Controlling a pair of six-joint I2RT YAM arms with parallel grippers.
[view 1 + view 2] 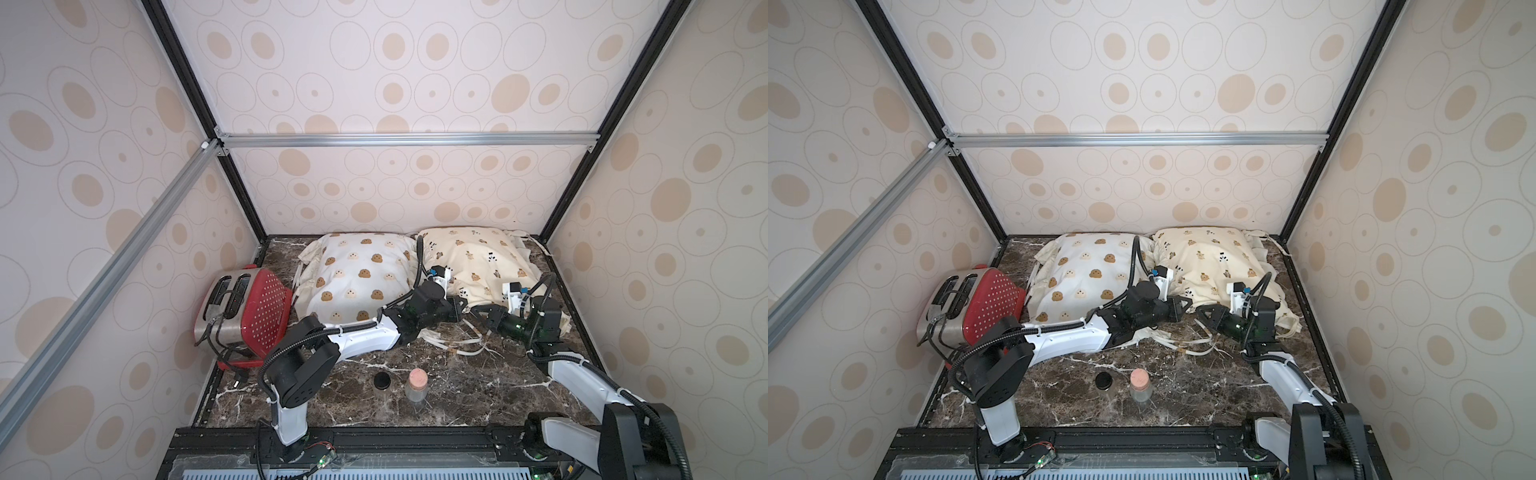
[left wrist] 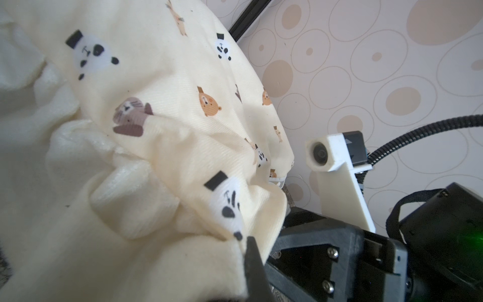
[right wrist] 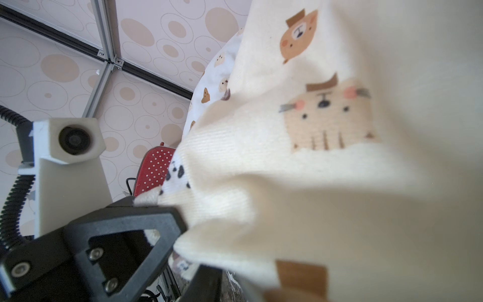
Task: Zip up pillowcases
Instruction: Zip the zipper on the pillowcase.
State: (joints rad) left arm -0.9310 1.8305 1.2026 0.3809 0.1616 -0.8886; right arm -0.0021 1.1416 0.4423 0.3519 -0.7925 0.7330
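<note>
I need my right gripper next on the cream pillowcase's near corner edge under the draped fabric, opposite my left gripper, to zip it up.
Two pillowcases lie side by side at the back of the marble table. The white one with brown blobs (image 1: pixel 357 274) (image 1: pixel 1088 274) is on the left. The cream one with bears and pandas (image 1: pixel 478 257) (image 1: pixel 1217 257) is on the right. Both grippers meet at the cream case's near left corner. My left gripper (image 1: pixel 460 305) (image 1: pixel 1187 303) (image 2: pixel 245 248) is shut on a fold of the cream fabric (image 2: pixel 156 78). My right gripper (image 1: pixel 478 311) (image 1: pixel 1202 312) (image 3: pixel 227 283) faces it from the right, its jaws apart under draped cream fabric (image 3: pixel 313 183). No zipper shows.
A red and chrome toaster (image 1: pixel 245 311) with its cord stands at the left wall. Two small jars, one black-lidded (image 1: pixel 382 384) and one pink-topped (image 1: pixel 417 384), stand near the front. Loose tie strings (image 1: pixel 457 345) lie on the table in front of the pillowcases. Walls enclose three sides.
</note>
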